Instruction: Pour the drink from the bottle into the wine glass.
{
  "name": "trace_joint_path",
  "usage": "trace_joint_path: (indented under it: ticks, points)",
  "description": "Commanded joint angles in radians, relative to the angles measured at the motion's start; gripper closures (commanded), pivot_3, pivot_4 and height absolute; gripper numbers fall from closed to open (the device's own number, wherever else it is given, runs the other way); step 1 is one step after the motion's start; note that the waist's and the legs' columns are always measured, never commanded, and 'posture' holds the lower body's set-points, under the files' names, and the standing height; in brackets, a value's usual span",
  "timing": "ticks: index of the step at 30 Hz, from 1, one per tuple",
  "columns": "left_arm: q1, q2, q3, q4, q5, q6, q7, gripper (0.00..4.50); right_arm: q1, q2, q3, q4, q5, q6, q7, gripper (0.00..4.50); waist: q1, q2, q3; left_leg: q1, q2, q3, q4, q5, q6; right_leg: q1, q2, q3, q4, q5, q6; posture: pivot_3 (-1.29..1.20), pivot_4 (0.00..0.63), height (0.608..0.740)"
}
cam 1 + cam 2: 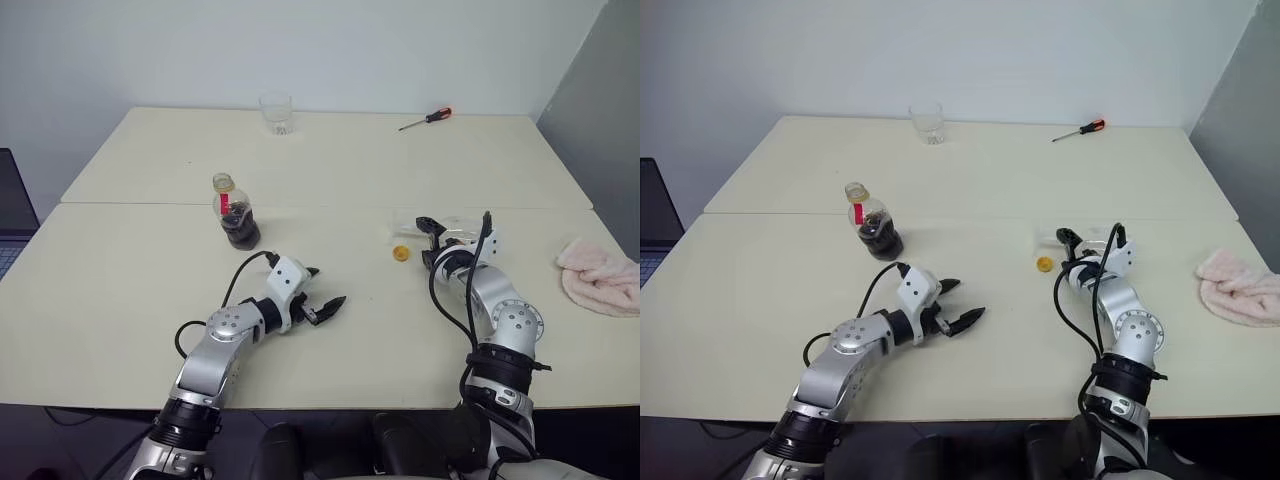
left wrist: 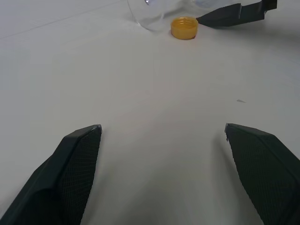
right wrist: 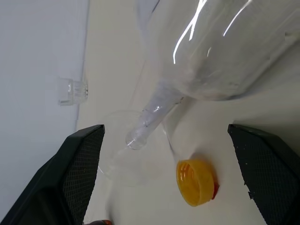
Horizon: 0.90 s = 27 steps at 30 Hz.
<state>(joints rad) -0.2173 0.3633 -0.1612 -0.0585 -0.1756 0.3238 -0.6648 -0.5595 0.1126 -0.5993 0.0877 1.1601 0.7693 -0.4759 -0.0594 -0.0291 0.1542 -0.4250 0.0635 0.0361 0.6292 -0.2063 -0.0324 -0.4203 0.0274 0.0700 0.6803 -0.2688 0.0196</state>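
Note:
The wine glass has a wide round bowl (image 3: 213,47) and gets narrow toward a slim stem, so my right gripper will grab the stem (image 3: 157,109) next.
The bottle (image 1: 236,215) stands upright left of the table's middle, without its cap, with the dark drink (image 1: 241,232) in its lower part. The yellow cap (image 1: 401,253) lies on the table further right. Just beyond the cap, the wine glass (image 3: 220,47) lies on its side, its stem (image 3: 152,115) and foot toward the cap. My right gripper (image 1: 432,240) is open right at the glass, which lies ahead between its fingers in the right wrist view. Nearer the table's front edge, my left gripper (image 1: 325,290) is open and holds nothing, right of and nearer than the bottle.
A short clear tumbler (image 1: 276,112) stands at the table's far edge. A red-handled screwdriver (image 1: 427,119) lies at the far right, and a pink cloth (image 1: 600,275) lies at the right edge. A laptop (image 1: 10,210) sits off the left side.

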Motion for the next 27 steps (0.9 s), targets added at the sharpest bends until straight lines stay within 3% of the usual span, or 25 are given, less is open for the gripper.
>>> trace_joint_path:
  ticks: [1, 6, 19, 27]
  points:
    - [-0.002, 0.005, 0.007, -0.043, 0.003, -0.008, 0.006, 0.04, -0.049, -0.013, 0.0, 0.061, -0.003, -0.07, 0.034, 0.0, -0.001, 0.0, 0.0, 0.0, 0.0, 0.0, 0.0, 0.0, 0.0, 0.0, 0.0, 0.0, 0.0, 0.0, 0.0, 0.0, 0.15, 0.74]
    - [-0.01, -0.001, -0.003, -0.041, 0.007, -0.01, 0.01, 0.04, -0.179, -0.029, -0.015, 0.268, -0.051, -0.216, 0.092, 0.0, -0.003, 0.0, 0.0, 0.001, 0.0, 0.001, 0.0, 0.0, 0.0, 0.0, 0.0, 0.0, 0.0, 0.0, 0.0, 0.0, 0.15, 0.74]
    - [0.007, 0.003, 0.002, -0.066, 0.01, -0.005, 0.033, 0.04, -0.294, -0.047, -0.042, 0.573, -0.169, -0.49, 0.124, 0.0, 0.001, 0.0, 0.0, 0.006, 0.0, 0.001, 0.0, 0.0, 0.0, 0.006, -0.001, 0.0, -0.001, 0.0, 0.0, 0.0, 0.15, 0.74]
    - [0.014, 0.004, 0.005, -0.074, 0.011, -0.003, 0.049, 0.0, -0.341, -0.06, -0.039, 0.671, -0.235, -0.578, 0.13, 2.64, 0.002, 0.0, 0.0, 0.009, -0.001, 0.001, 0.0, 0.0, 0.0, 0.01, -0.002, 0.0, -0.002, 0.0, 0.0, 0.0, 0.15, 0.74]
